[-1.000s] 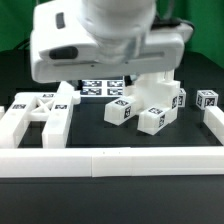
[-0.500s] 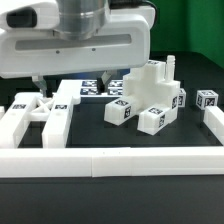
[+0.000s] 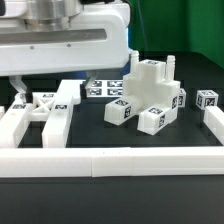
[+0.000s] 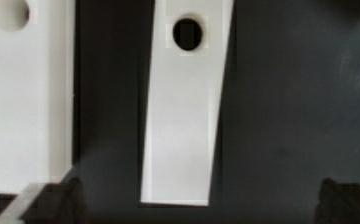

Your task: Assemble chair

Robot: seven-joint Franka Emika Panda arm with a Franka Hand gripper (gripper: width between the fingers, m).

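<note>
The gripper would miss the narrow white bar [image 3: 61,114] if it closed now. The robot's fingers hang above the bar, so the gripper needs to lower before closing.
The chair's white parts lie on the black table. The flat X-braced panel [image 3: 40,112] is at the exterior view's left. The chair seat [image 3: 150,85] stands in the middle, with its joined-on, tagged legs pointing to the front. My gripper [image 3: 48,90] hangs over the X-braced panel, open and empty. In the wrist view a narrow white bar with an oval hole [image 4: 186,110] runs between my spread fingertips [image 4: 45,205], and a wider white piece [image 4: 20,90] lies beside it. My gripper [image 4: 195,205] touches nothing.
The long low white border rail [image 3: 110,162] runs along the table's front. The marker board [image 3: 100,88] lies behind the panel. A tagged block [image 3: 207,100] and a white piece [image 3: 214,122] sit at the exterior view's right edge.
My gripper has moved steadily to the exterior view's left, from above the chair seat to above the X-braced panel. The chair seat is now uncovered. No part has moved.
</note>
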